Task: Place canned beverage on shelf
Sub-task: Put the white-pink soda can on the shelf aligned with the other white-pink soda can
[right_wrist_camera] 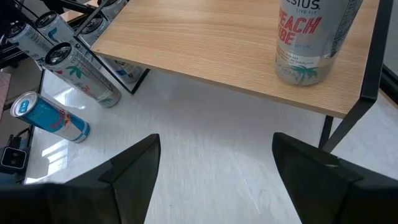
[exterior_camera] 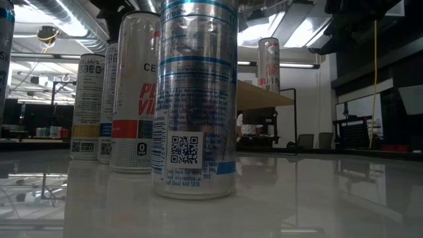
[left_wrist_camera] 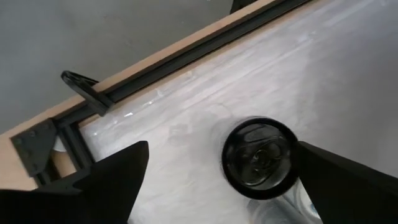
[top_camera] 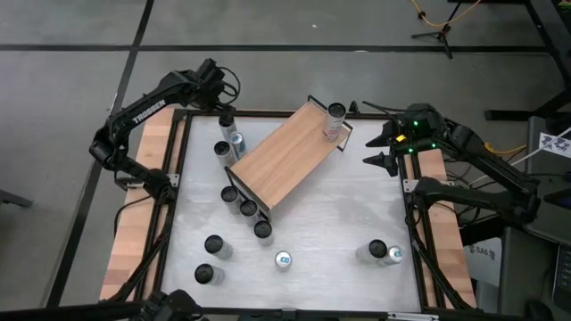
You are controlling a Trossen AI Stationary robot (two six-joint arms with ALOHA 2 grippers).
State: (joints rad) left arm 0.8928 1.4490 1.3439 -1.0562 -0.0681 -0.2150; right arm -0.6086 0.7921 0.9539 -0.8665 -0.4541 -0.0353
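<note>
The black-topped can needs to go on the shelf (top_camera: 285, 156), so my left gripper will grab it by its top rim (top_camera: 227, 122) next.
The light-brown shelf (top_camera: 285, 156) lies slantwise across the middle of the white table and also shows in the right wrist view (right_wrist_camera: 217, 37). One silver can (top_camera: 335, 113) stands upright on its far right end (right_wrist_camera: 308, 43). My left gripper (top_camera: 225, 114) is open at the far left, above a black-topped can (left_wrist_camera: 260, 154) that stands on the table between its fingers (left_wrist_camera: 222, 146), much nearer one finger than the other. My right gripper (top_camera: 373, 150) is open and empty just right of the shelf's far end (right_wrist_camera: 216, 140). My left gripper comes at the can from above, pointing down. One finger (left_wrist_camera: 323, 168) stands right at the rim of the can's top (left_wrist_camera: 291, 152), and I cannot tell whether it touches. The other finger (left_wrist_camera: 124, 168) is well clear of the can.
Two cans (top_camera: 228, 145) stand by the shelf's left side and three in a row (top_camera: 248, 208) at its near end. More cans stand near the front edge (top_camera: 209, 259) (top_camera: 284, 260) (top_camera: 385, 253). In the low view a can (exterior_camera: 195, 99) fills the foreground. A black frame (top_camera: 178, 178) rims the table.
</note>
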